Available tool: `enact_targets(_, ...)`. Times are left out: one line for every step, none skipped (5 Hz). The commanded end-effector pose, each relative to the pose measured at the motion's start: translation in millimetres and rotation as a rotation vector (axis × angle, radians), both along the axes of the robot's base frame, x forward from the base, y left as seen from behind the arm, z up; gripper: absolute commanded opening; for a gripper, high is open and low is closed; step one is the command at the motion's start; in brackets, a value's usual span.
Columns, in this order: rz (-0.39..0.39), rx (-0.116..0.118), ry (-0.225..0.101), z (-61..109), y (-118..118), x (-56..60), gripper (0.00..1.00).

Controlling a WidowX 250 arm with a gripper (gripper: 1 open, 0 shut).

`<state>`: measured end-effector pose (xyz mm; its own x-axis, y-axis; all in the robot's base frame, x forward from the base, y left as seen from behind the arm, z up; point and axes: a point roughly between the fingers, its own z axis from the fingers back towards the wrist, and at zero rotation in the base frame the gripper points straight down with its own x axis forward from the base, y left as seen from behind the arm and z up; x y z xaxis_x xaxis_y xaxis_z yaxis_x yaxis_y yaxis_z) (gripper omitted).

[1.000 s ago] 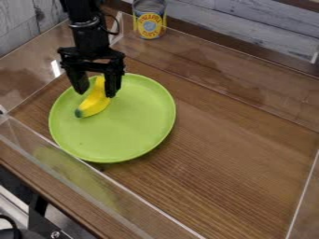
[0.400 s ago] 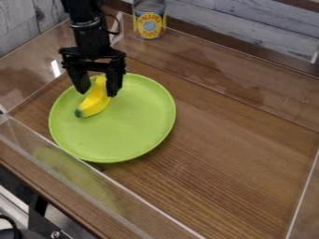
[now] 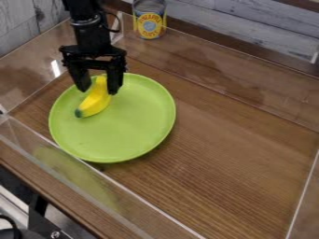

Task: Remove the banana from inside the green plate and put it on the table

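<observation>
The banana [image 3: 91, 101] would be caught if my gripper closed now, so it should close. My fingers reach down around the banana's upper end, low over the green plate [image 3: 131, 126].
The banana [image 3: 91, 101] is small, curved and yellow, and lies in the upper left part of the green plate [image 3: 131, 126]. Its dark stem tip points toward the plate's left rim. The plate rests on the dark brown wood-grain table [image 3: 237, 131]. My black gripper [image 3: 96, 82] points straight down over the banana's upper end. It is open, one finger on each side of the fruit. Part of the banana's top end is hidden behind the fingers, and I cannot tell whether they touch it.
Low clear acrylic walls [image 3: 62, 177] border the table at the front and left. A yellow-labelled can [image 3: 149, 22] stands at the back, just right of the arm. Bare wood stretches to the right of the plate.
</observation>
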<state>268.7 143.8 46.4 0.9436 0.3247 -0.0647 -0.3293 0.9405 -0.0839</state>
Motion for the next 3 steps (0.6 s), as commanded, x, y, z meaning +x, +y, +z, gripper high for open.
enact_targets(0.002, 0.022, -0.037, 12.5, 3.9, 7.2, 1.0)
enact_targets(0.002, 0.019, -0.034, 12.2, 2.5, 7.3, 1.0)
enact_targets(0.006, 0.023, -0.025, 3.0, 2.7, 7.5, 1.0)
